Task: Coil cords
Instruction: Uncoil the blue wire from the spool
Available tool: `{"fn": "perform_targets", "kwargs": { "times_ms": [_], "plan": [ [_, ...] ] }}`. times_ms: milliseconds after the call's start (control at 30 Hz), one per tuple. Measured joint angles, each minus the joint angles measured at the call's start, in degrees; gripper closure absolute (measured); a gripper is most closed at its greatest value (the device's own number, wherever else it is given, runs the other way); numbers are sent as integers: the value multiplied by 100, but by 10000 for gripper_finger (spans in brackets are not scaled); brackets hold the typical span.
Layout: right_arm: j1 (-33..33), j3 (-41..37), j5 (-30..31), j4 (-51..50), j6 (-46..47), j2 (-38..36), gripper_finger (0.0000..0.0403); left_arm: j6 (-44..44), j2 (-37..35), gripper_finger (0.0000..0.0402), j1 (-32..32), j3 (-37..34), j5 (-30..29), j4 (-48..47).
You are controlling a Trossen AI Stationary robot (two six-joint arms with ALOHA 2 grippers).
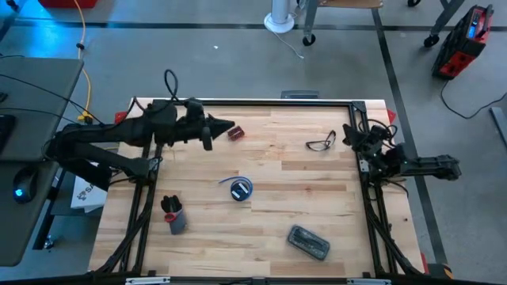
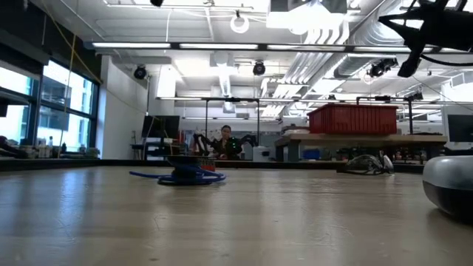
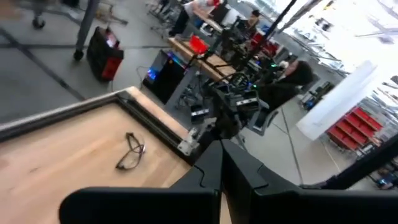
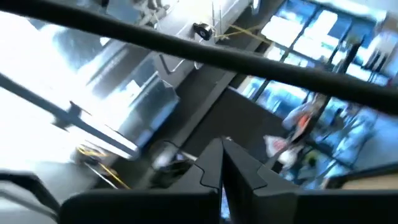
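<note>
The loose blue cord (image 1: 225, 180) needs to be coiled. My left gripper will grab the reel by the rim of its black disc (image 1: 240, 198) next to do that.
The cord (image 1: 241, 189) is thin and blue, wound on a small round black reel that lies flat on the wooden table near its middle. A short loose end (image 1: 225, 182) trails toward the table's left. The low view shows the reel (image 2: 188, 174) flat on the boards. My left gripper (image 1: 230, 125) is shut and raised over the far left part of the table, pointing toward the right edge, well clear of the reel. My right gripper (image 1: 349, 134) is shut beside the table's right edge. In its own wrist view the shut fingers (image 4: 222, 155) point up at the ceiling.
Dark-framed glasses (image 1: 321, 143) lie at the far right, also seen in the left wrist view (image 3: 130, 151). A small red block (image 1: 235, 133) lies just below the left gripper. A grey-and-black tool (image 1: 174, 215) sits near left, and a grey case (image 1: 308, 242) near right.
</note>
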Motion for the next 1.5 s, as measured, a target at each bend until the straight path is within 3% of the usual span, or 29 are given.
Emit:
{"fn": "perform_targets", "kwargs": {
  "times_ms": [100, 167, 300, 400, 500, 667, 800, 900, 1033, 1167, 1500],
  "plan": [
    [0, 0, 410, 293, 927, 489, 402, -411, 136, 401, -54, -297, 612, -117],
    [2, 44, 384, 492, 1044, 961, 402, -711, 312, 401, -141, -656, 1177, -71],
    [0, 728, -583, 931, 302, 2100, 402, -1038, 487, 401, -205, -1423, 1811, 746],
    [2, 1720, -1767, 781, -1091, 2922, 402, -1179, 454, 401, -146, -2012, 1867, 1382],
    [-8, 2816, -2102, -793, -2059, 3496, 402, -1458, 342, 401, 9, -2377, 2168, 1273],
    [-297, 4576, -1797, -4691, -1633, 4250, 402, -1688, 417, 384, 156, -2701, 2457, 371],
    [-350, 5611, -1850, -6300, -1618, 4753, 393, -1758, 650, 339, 317, -2901, 2880, 300],
    [-350, 6160, -1799, -7229, -1527, 5055, 368, -2279, 958, 294, 380, -2925, 3137, 255],
    [-350, 6645, -1625, -8162, -1217, 5310, 325, -2897, 1492, 239, 390, -2917, 3676, 264],
    [-350, 6723, -1532, -8347, -1114, 5396, 293, -3125, 1974, 205, 299, -2921, 3691, 518],
    [-350, 6732, -1513, -8342, -1325, 5427, 279, -3826, 2765, 188, 306, -2915, 3665, 1737]
  ]
}}
